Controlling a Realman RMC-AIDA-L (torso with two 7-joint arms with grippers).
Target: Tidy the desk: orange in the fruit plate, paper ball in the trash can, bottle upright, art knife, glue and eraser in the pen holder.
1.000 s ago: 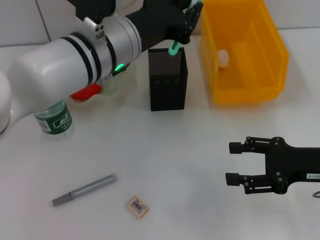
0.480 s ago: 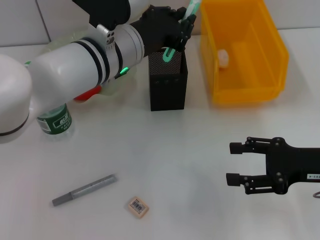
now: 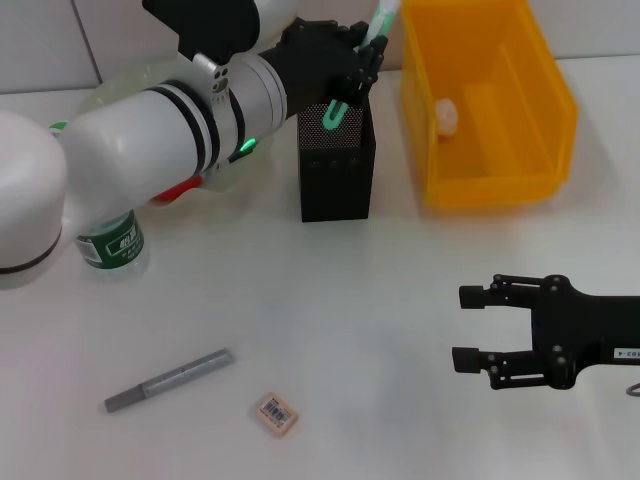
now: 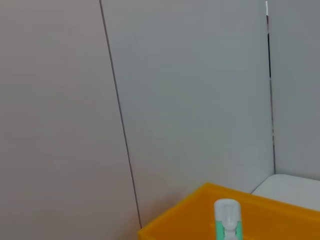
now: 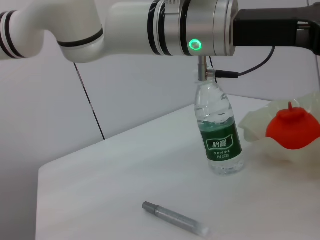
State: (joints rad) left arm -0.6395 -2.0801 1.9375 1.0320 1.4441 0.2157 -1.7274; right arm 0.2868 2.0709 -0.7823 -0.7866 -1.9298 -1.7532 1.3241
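My left gripper should open now. The art knife's lower end (image 3: pixel 332 118) is inside the black mesh pen holder's opening (image 3: pixel 350 122), so the art knife would fall in.
My left gripper (image 3: pixel 352 52) is over the black mesh pen holder (image 3: pixel 337 170), shut on a slim green-and-white stick (image 3: pixel 336 107) that looks like the art knife. The stick's lower end is inside the holder's mouth and its white top shows in the left wrist view (image 4: pixel 226 212). A grey pen-shaped tool (image 3: pixel 168 380) and the tan eraser (image 3: pixel 276 413) lie on the table in front. The bottle (image 3: pixel 110 240) stands upright. The orange (image 5: pixel 292 130) sits in the fruit plate (image 5: pixel 257 125). The paper ball (image 3: pixel 446 115) lies in the yellow trash can (image 3: pixel 545 90). My right gripper (image 3: pixel 470 327) is open and empty at the front right.
My left arm (image 3: pixel 150 140) stretches across the back left and hides most of the fruit plate in the head view. The trash can stands just right of the pen holder. A white wall closes the back of the table.
My left gripper has lowered the green-and-white stick a little and shifted it left, so its end now sits deeper in the pen holder. The right arm has not moved.
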